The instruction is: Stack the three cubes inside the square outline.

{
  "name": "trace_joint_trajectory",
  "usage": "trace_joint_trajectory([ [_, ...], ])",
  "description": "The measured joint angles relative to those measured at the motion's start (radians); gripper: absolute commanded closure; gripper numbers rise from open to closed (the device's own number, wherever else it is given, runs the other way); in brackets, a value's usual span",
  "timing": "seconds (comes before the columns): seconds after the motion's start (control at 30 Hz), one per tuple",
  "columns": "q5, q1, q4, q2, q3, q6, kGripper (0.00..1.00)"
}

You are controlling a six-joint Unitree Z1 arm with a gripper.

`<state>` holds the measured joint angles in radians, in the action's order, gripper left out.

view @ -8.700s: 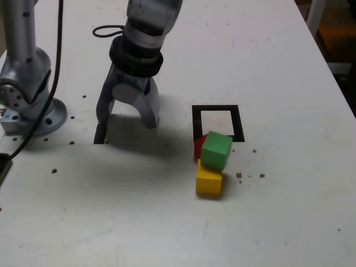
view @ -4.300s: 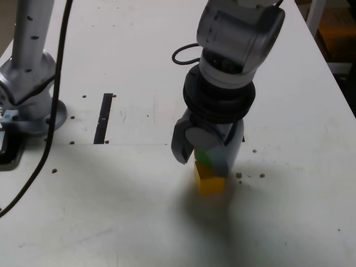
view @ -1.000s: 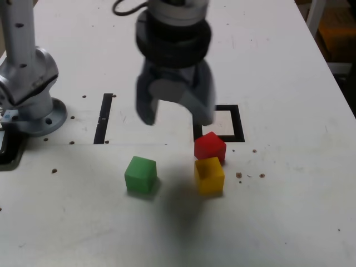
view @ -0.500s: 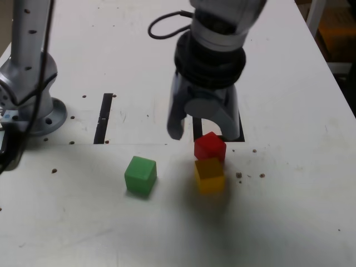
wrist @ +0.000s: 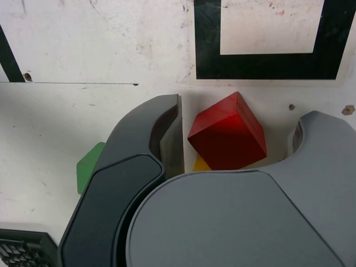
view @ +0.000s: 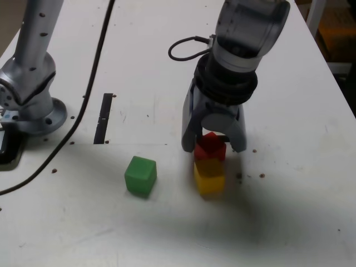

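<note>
I will next grab the red cube [wrist: 228,139] by its opposite corners with my gripper, to start the stack inside the square outline [wrist: 266,67].
The red cube [view: 209,146] [wrist: 228,139] rests on the white table, turned corner-on just in front of the square outline [wrist: 261,65]. My gripper [view: 214,148] [wrist: 239,119] is open and lowered around it, one finger on each side, with a gap showing on both sides. The yellow cube [view: 209,176] [wrist: 201,165] lies right against the red one, on its near side. The green cube [view: 140,175] [wrist: 89,167] stands apart toward the exterior view's left. In the exterior view my gripper hides the outline.
A thin black strip [view: 103,118] [wrist: 8,55] lies on the table to the exterior view's left of the gripper. The arm's base [view: 30,105] and a black cable [view: 83,105] are at the far left. Small dark specks dot the table.
My gripper has moved toward the exterior view's right and come down over the red cube, its jaws as wide as before. No cube has moved in the last second.
</note>
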<state>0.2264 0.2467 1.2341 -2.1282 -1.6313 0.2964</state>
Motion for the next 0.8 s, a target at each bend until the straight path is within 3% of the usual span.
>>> trace_joint_trajectory([
  [0.17,0.009,-0.017,-0.015,-0.026,0.011,-0.016,0.29],
  [0.5,0.006,-0.031,-0.072,-0.017,0.062,-0.029,0.54],
  [0.8,-0.011,-0.031,-0.088,-0.016,0.068,-0.030,0.61],
])
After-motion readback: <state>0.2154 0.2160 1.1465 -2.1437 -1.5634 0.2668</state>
